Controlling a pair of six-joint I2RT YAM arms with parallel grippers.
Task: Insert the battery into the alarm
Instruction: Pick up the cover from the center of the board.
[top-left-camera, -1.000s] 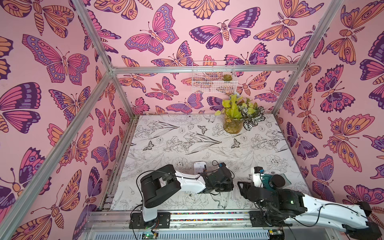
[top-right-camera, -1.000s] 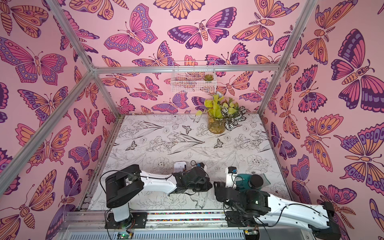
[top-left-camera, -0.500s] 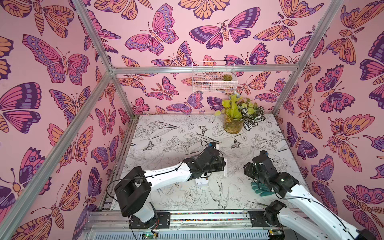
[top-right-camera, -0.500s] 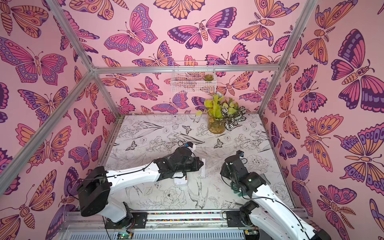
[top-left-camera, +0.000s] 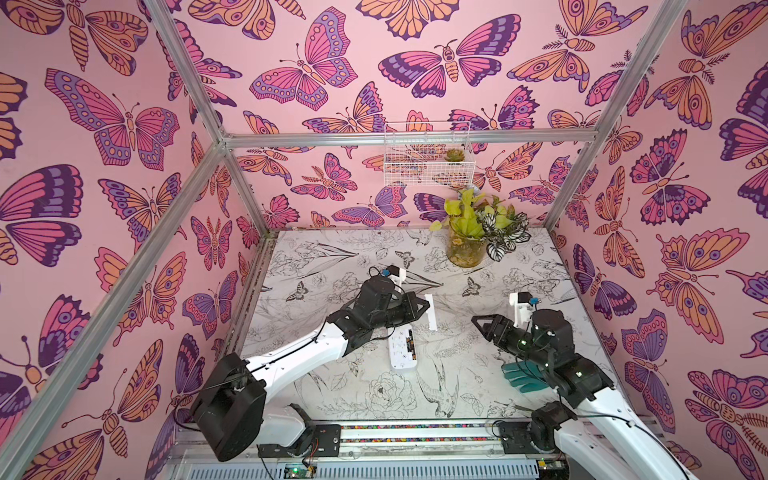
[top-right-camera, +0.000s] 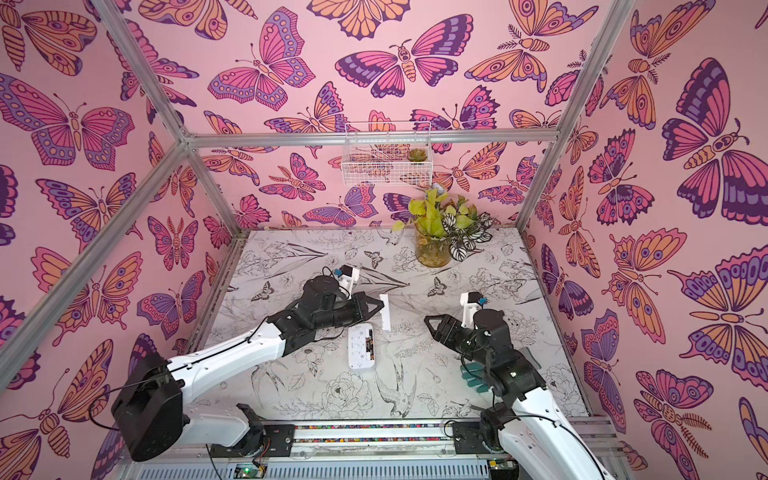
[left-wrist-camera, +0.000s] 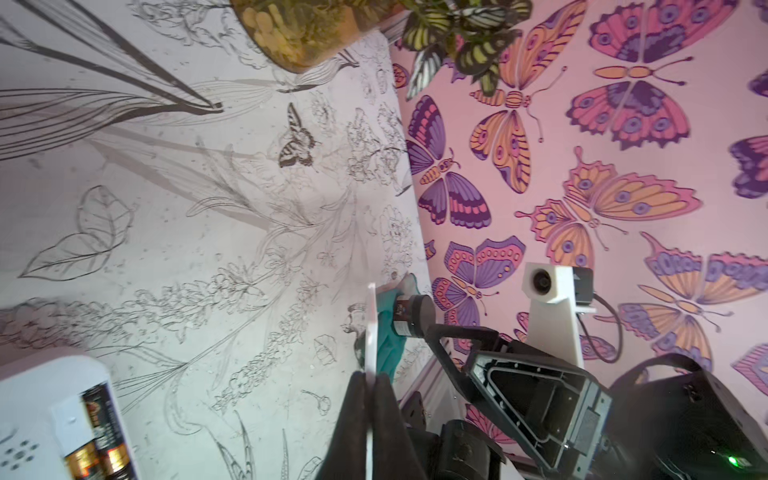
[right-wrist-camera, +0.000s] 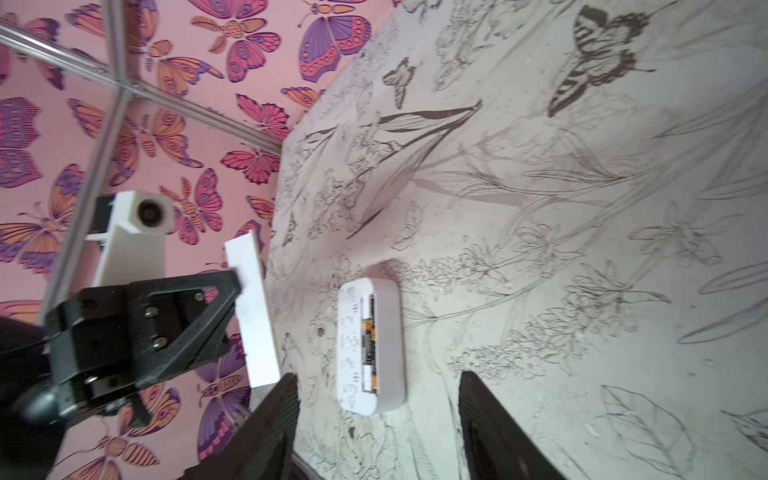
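The right gripper reaches the thin white cover plate (top-left-camera: 431, 319) next and grabs its free long edge, which leaves the opposite edge free to enter the alarm's slot.
The white alarm (top-left-camera: 401, 349) (top-right-camera: 361, 348) lies face down on the table, its battery slot open. Black-and-gold batteries (right-wrist-camera: 368, 332) (left-wrist-camera: 96, 440) sit in that slot. My left gripper (top-left-camera: 428, 308) (top-right-camera: 382, 306) (left-wrist-camera: 371, 395) hovers just behind the alarm, shut on a thin white cover plate (top-left-camera: 431, 319) (left-wrist-camera: 371, 328) (right-wrist-camera: 253, 316). My right gripper (top-left-camera: 474, 320) (top-right-camera: 427, 320) (right-wrist-camera: 378, 376) stands open to the alarm's right, pointing at it, with nothing between its fingers. In the left wrist view a dark cylinder (left-wrist-camera: 409, 318) shows past the right fingertip; I cannot tell what it is.
A teal glove (top-left-camera: 519, 376) (top-right-camera: 473, 378) lies under the right arm near the front right. A jar with leafy plants (top-left-camera: 465, 249) stands at the back right, below a white wire basket (top-left-camera: 428, 166) on the wall. Pink butterfly walls and metal posts close in the table (top-left-camera: 374, 399).
Both arms have risen from low at the front edge. The left gripper has carried the white plate up, back and to the left. The right gripper has moved up and back.
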